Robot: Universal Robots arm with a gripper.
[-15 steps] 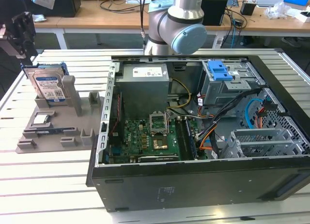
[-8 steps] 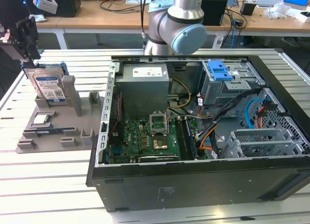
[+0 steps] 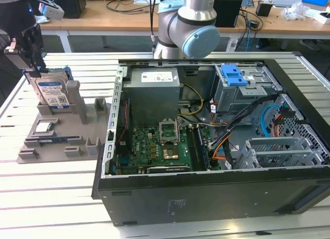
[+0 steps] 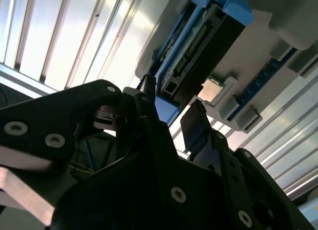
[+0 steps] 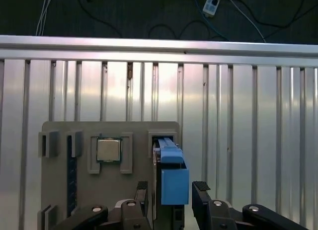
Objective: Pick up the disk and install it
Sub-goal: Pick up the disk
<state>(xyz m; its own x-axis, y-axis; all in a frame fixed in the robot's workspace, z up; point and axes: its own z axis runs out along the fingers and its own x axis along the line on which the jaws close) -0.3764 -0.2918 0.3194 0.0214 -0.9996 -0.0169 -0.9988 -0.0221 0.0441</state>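
Observation:
The disk's lower end is inside the grey holder's slot (image 3: 58,111), so my gripper will grab the disk by its upper end with the blue rails next.
The disk (image 3: 52,93) stands on edge in a slot of the grey holder (image 3: 77,146) at the exterior view's left, its white and blue label facing out. My gripper (image 3: 32,68) hangs right over its top edge. In both wrist views the disk (image 5: 172,163) (image 4: 198,46) shows end-on with its blue side rails. My gripper (image 5: 171,190) (image 4: 170,108) is open, one dark finger on each side of the disk's blue end. A narrow gap shows between each fingertip (image 5: 142,191) and the rail.
A small square silver chip (image 5: 109,150) sits in a pocket of the holder beside the disk. The open computer case (image 3: 268,197) lies at the exterior view's right, with a drive cage and blue latch (image 3: 233,75) at its back. The slatted metal table (image 5: 238,140) surrounds the holder.

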